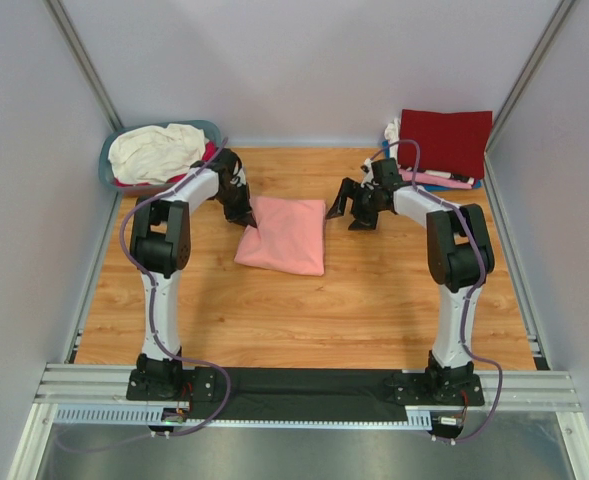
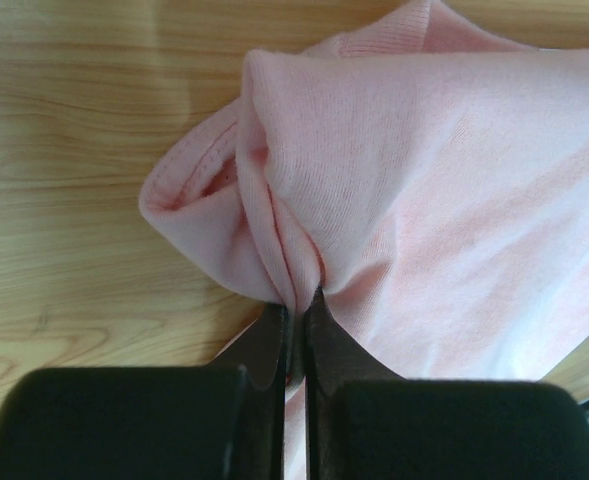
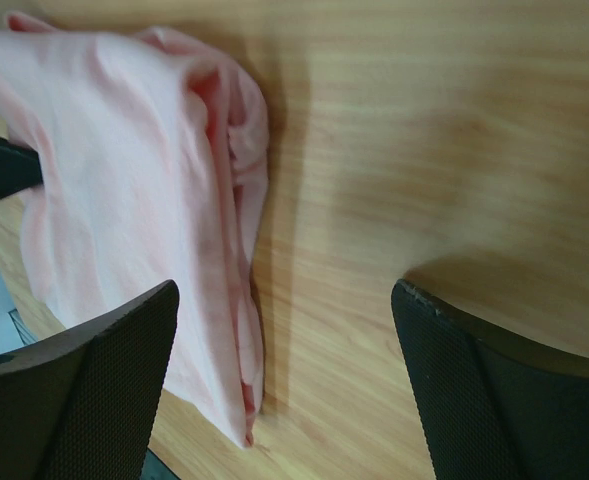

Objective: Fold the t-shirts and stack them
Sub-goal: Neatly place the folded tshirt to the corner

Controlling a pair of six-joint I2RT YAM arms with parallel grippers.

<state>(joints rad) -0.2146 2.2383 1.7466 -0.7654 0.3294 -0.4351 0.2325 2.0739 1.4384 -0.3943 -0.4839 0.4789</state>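
My right gripper grabs the folded edge of the salmon-pink t-shirt (image 1: 286, 235) next, layers together, to lay the shirt still folded on the stack.
The salmon-pink t-shirt (image 1: 286, 235) lies folded into a rough rectangle on the wooden table (image 1: 304, 310). My left gripper (image 1: 246, 217) is shut on its left edge; in the left wrist view the cloth (image 2: 414, 200) bunches into the closed fingertips (image 2: 296, 305). My right gripper (image 1: 349, 213) is open and empty just right of the shirt; in the right wrist view the shirt's folded edge (image 3: 144, 220) lies near the left finger (image 3: 94, 390). A dark red t-shirt (image 1: 446, 140) tops a folded stack at the back right, with blue and pink edges below it.
A blue-grey basket (image 1: 114, 172) at the back left holds a cream-white tee (image 1: 159, 150) over magenta cloth. Grey walls enclose the table on three sides. A black mat (image 1: 304, 392) lies between the arm bases at the near edge.
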